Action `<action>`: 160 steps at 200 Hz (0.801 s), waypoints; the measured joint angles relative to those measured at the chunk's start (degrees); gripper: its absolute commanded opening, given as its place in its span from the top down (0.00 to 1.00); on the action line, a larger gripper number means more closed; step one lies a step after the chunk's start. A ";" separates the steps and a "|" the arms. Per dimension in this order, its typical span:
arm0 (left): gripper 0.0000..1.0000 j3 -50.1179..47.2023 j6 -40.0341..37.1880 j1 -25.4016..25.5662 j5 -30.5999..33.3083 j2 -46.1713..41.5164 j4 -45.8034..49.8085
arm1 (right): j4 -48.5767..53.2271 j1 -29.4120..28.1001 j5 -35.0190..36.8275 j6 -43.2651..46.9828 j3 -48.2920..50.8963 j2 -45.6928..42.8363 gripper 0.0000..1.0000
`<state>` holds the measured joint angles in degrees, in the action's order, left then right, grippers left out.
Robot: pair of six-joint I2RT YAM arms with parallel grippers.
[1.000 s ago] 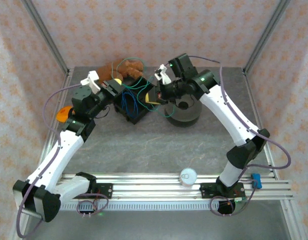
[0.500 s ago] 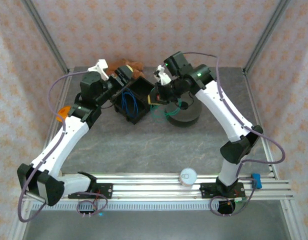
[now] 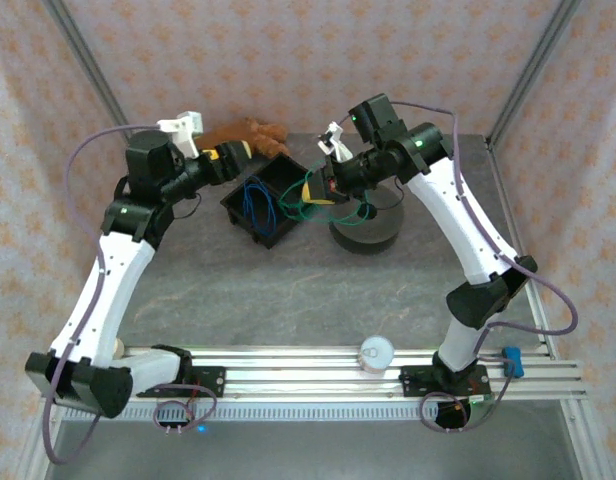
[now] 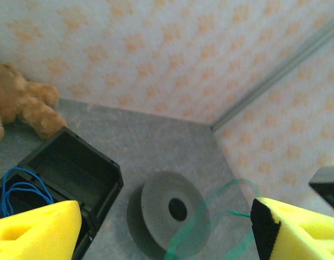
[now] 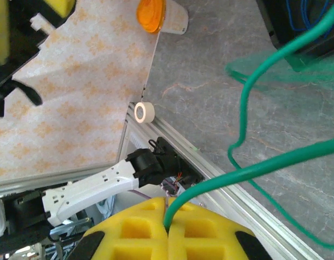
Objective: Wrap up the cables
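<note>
My left gripper should next take hold of the green cable, away from where my right gripper pinches it, by a loose loop [image 3: 287, 208] [image 4: 189, 227], so the rest stays free to wrap.
The green cable [image 3: 326, 212] hangs in loose loops between the black box [image 3: 280, 176] and the grey spool [image 3: 365, 228]. My right gripper [image 3: 311, 189] is shut on one end of it; in the right wrist view the yellow pads [image 5: 207, 233] pinch the green cable [image 5: 244, 111] where it enters them. The blue cable [image 3: 256, 200] lies coiled inside the box. My left gripper [image 3: 236, 154] stands open above the box's back left corner, holding nothing. In the left wrist view its yellow fingers [image 4: 34, 233] frame the spool [image 4: 168, 210], the green cable [image 4: 213, 214] and the blue cable [image 4: 20, 188].
A brown teddy bear [image 3: 250, 131] lies against the back wall behind the box. A roll of white tape [image 3: 376, 352] sits on the front rail, and a blue clip [image 3: 510, 360] at its right end. An orange-capped cup [image 5: 160, 14] lies on the table at the left.
My left gripper has opened and drawn back up and to the left, away from the box. My right gripper stays shut on the green cable, with its arm raised a little.
</note>
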<state>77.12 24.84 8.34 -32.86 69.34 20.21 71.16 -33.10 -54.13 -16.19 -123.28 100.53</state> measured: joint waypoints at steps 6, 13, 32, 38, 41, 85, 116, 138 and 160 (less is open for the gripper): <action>0.21 0.74 -1.62 0.44 -0.70 1.07 0.85 | 0.15 0.02 -0.37 0.22 -0.24 0.00 1.00; 0.21 1.51 -3.41 1.22 -1.33 2.23 2.03 | 0.37 0.00 -0.74 0.44 -0.50 0.00 1.00; 0.22 4.04 -8.55 4.26 -2.69 5.46 5.86 | 1.09 0.00 -1.68 0.85 -1.11 0.00 1.00; 0.22 4.87 -9.94 5.20 -3.23 6.45 6.86 | 1.27 0.00 -1.92 0.87 -1.18 0.00 1.00; 0.23 5.27 -10.54 5.62 -3.50 6.91 7.28 | 1.38 0.00 -2.05 0.87 -1.22 0.00 1.00; 0.26 7.67 -17.99 9.99 -9.33 11.82 11.80 | 1.75 0.00 -3.34 0.83 -1.25 0.00 1.00; 0.33 8.92 -22.01 11.85 -10.64 14.14 15.65 | 1.73 0.00 -4.07 0.76 -1.25 -0.04 1.00; 0.34 9.09 -23.43 11.91 -10.43 14.71 17.07 | 1.68 0.02 -4.50 0.39 -1.25 -0.20 1.00; 0.33 9.07 -23.63 11.91 -10.62 14.69 16.98 | 1.40 0.02 -5.07 0.09 -1.25 -0.37 1.00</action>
<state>86.19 1.21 20.25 -43.48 84.03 37.19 72.55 -33.08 -59.20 -16.10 -124.53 100.16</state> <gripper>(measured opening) 0.663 0.043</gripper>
